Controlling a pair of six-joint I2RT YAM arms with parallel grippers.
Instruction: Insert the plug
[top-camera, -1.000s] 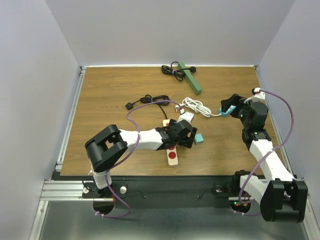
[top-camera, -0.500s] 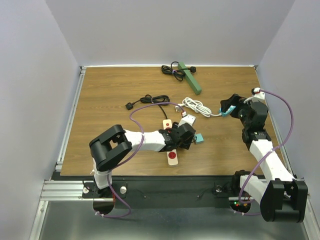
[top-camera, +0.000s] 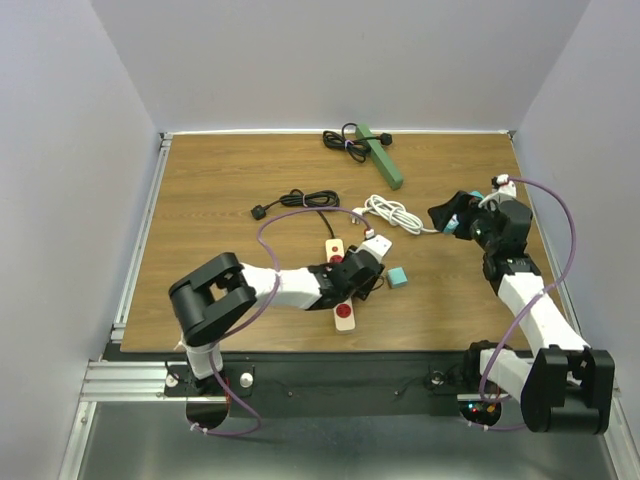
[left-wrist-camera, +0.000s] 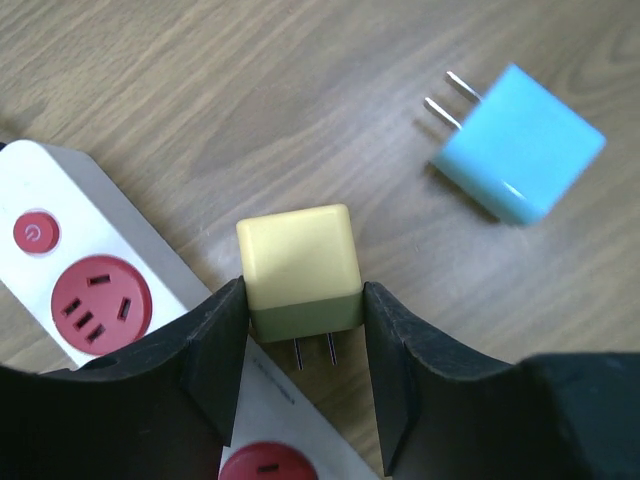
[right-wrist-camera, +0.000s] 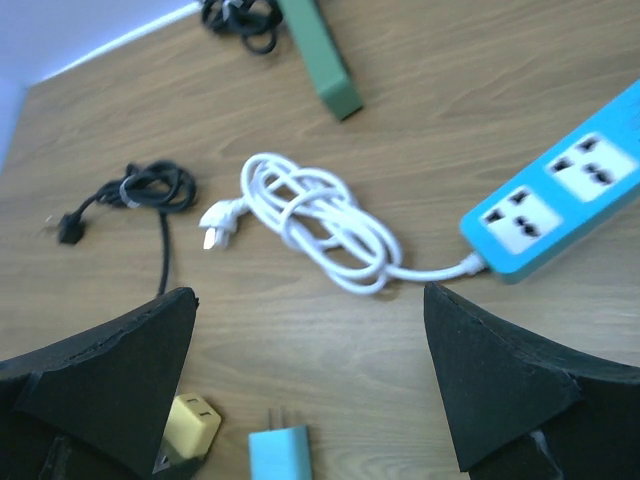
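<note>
The prongs of the plug have to stay free to insert. Next, my right gripper needs to grip the yellow plug (left-wrist-camera: 298, 265) by its sides from the end opposite the prongs.
A yellow cube plug (left-wrist-camera: 298, 265) sits between the fingers of my left gripper (left-wrist-camera: 304, 290), which is shut on its two sides, its two prongs pointing back toward the wrist. Just beneath lies the white power strip (left-wrist-camera: 60, 250) with red sockets, seen in the top view (top-camera: 343, 308) under my left gripper (top-camera: 355, 272). A blue plug (left-wrist-camera: 515, 145) lies loose on the wood to the right (top-camera: 397, 277). My right gripper (right-wrist-camera: 308, 295) hangs open and empty over the table at the right (top-camera: 450, 213). The right wrist view also catches the yellow plug (right-wrist-camera: 193, 424).
A blue power strip (right-wrist-camera: 560, 190) with a coiled white cable (right-wrist-camera: 320, 225) lies under the right arm. A green power strip (top-camera: 381, 157) with its black cord lies at the back. Another black cable (top-camera: 300, 202) lies left of centre.
My left gripper has closed from wide open onto the yellow plug and shifted slightly toward the near edge. My right gripper has swung a little to the left.
</note>
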